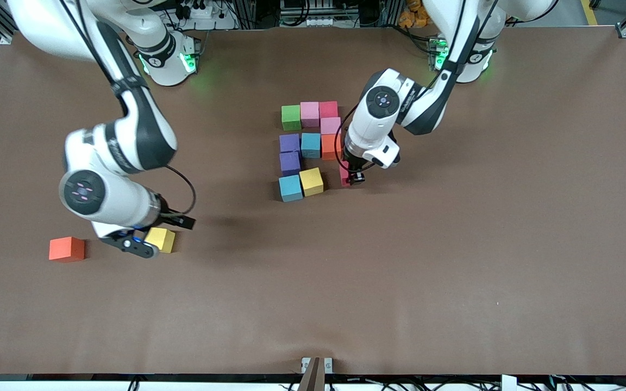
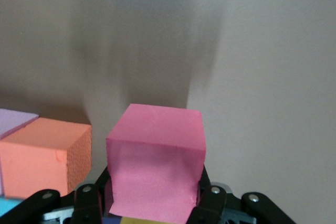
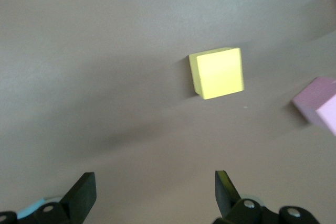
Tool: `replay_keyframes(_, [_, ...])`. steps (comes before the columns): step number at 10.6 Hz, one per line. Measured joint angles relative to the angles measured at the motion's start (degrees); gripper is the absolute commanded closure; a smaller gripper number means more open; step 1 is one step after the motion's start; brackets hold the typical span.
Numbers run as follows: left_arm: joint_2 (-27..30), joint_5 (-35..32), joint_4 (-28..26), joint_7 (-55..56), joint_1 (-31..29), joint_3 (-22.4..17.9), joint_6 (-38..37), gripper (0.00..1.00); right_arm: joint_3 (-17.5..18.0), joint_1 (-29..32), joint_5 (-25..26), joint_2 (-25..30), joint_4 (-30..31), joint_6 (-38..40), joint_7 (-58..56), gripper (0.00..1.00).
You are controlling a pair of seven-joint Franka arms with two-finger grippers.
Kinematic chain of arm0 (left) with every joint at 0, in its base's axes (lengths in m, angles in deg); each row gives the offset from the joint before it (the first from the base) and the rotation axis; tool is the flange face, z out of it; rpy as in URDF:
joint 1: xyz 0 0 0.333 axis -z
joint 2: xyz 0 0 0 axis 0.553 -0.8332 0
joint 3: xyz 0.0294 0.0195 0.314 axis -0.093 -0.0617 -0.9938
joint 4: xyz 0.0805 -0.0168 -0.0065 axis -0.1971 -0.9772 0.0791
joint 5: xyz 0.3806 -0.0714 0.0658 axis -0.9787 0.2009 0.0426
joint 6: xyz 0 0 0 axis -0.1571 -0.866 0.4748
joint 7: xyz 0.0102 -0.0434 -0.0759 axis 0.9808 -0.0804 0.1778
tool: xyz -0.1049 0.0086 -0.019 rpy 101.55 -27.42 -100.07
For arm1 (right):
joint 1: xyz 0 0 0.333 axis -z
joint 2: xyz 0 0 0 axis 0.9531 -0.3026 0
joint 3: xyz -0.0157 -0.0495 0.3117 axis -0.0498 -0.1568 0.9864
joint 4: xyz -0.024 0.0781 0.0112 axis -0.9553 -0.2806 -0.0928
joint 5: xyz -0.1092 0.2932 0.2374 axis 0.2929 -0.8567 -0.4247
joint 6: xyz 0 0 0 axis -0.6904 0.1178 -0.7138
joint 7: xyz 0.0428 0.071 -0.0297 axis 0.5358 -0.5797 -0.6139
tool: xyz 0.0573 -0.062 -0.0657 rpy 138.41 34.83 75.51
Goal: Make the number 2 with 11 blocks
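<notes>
My left gripper keeps hold of the pink block [image 1: 344,176] for now, since it hangs short of the spot beside the yellow block. It should move about 5 cm across, toward the yellow block, and lower about 4 cm first, then let go.
Several blocks lie in a partial number 2 mid-table: green [image 1: 291,117], pink [image 1: 310,113], crimson [image 1: 329,109], pink [image 1: 330,125], orange [image 1: 330,145], cyan [image 1: 310,144], two purple [image 1: 289,143] [image 1: 290,162], cyan [image 1: 290,188] and yellow [image 1: 311,181]. My left gripper [image 1: 352,178] is shut on a pink block [image 1: 344,175] [image 2: 156,158], hanging above the table and short of the spot beside the yellow block, toward the left arm's end. My right gripper [image 1: 142,247] [image 3: 153,179] is open and empty, beside a loose yellow block [image 1: 161,239] [image 3: 218,72].
A loose orange block [image 1: 67,248] lies toward the right arm's end of the table, beside the right gripper. A pale pink block [image 3: 317,104] shows at the edge of the right wrist view. The figure's orange block [image 2: 44,156] shows beside the held block.
</notes>
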Motion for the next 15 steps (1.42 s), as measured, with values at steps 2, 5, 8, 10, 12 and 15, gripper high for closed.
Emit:
replay_keyframes(2, [-3.92,0.0,3.0,0.0,0.69,0.0,0.65,1.0,-0.01,0.95,-0.01,5.04,1.28,1.72,-6.54,0.0])
replay_keyframes(5, [-6.68,-0.01,6.48,-1.16,0.73,-0.05,0.66,1.0,0.5,3.1,-0.02,13.27,5.99,2.18,-17.75,0.0])
replay_keyframes(8, [-7.12,-0.01,6.64,-4.23,0.97,0.87,0.61,1.0,2.7,9.13,-0.02,19.85,7.26,2.8,-25.9,0.0])
replay_keyframes(10, [-7.66,-0.01,6.79,-4.45,1.17,1.41,0.61,1.0,3.04,10.88,0.03,23.29,7.29,3.71,-28.28,0.0])
replay_keyframes(12, [-8.02,-0.01,7.28,-4.45,1.23,1.56,0.62,1.0,3.04,11.4,1.29,25.51,6.69,5.53,-29.75,0.0])
replay_keyframes(15, [-9.29,-0.01,9.03,-4.45,1.21,1.56,0.57,0.96,3.08,11.41,3.27,25.81,4.39,6.82,-29.24,0.0])
